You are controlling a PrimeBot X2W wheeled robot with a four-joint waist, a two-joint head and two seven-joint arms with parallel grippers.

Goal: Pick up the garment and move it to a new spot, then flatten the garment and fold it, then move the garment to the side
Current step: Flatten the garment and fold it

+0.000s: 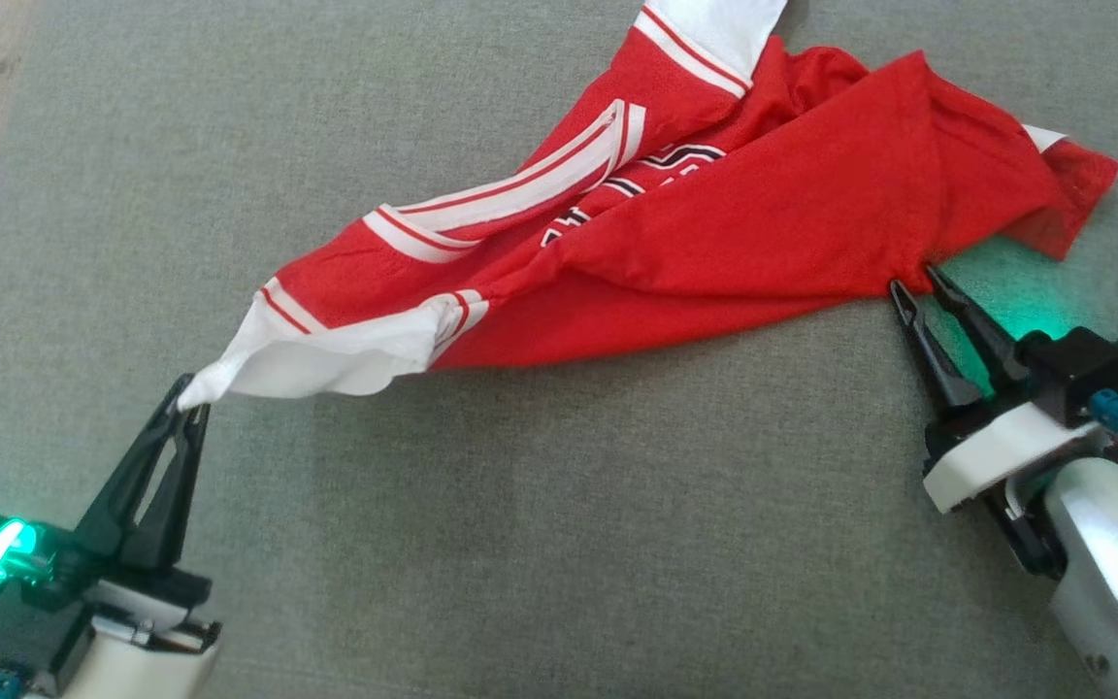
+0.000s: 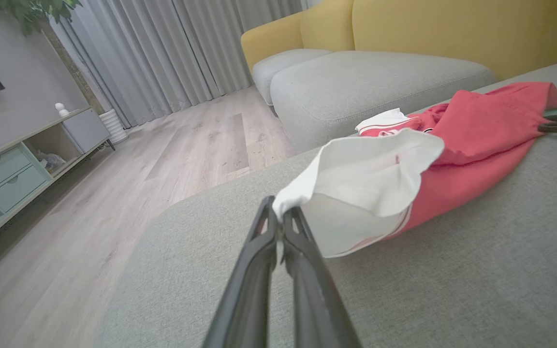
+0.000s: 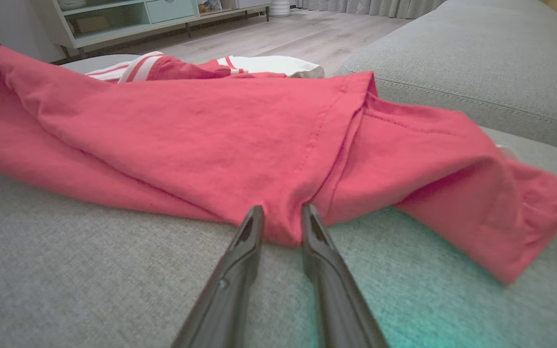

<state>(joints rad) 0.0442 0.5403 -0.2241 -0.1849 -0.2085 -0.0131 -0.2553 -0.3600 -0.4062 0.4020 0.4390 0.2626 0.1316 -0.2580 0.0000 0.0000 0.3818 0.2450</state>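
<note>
My right gripper grabs the garment by its hemmed corner (image 1: 913,280) next, to move and flatten the red garment (image 1: 753,210).
A red garment (image 1: 763,223) with white striped sleeves lies crumpled and stretched across the grey cushion (image 1: 559,544). My left gripper (image 1: 188,403) is shut on the tip of its white sleeve end (image 2: 370,174), at the lower left of the head view, and the cloth rises slightly there. In the left wrist view the left gripper (image 2: 278,212) pinches that white corner. My right gripper (image 1: 913,282) sits at the garment's near right hem. In the right wrist view its fingers (image 3: 254,227) stand slightly apart with a fold of red cloth (image 3: 211,130) between the tips of the right gripper (image 3: 282,217).
The cushion's left edge drops to a wooden floor (image 2: 186,145). A second grey seat (image 2: 380,77) and a yellow sofa back (image 2: 452,24) lie beyond the garment. A low cabinet (image 2: 12,164) and curtains (image 2: 162,48) stand farther off.
</note>
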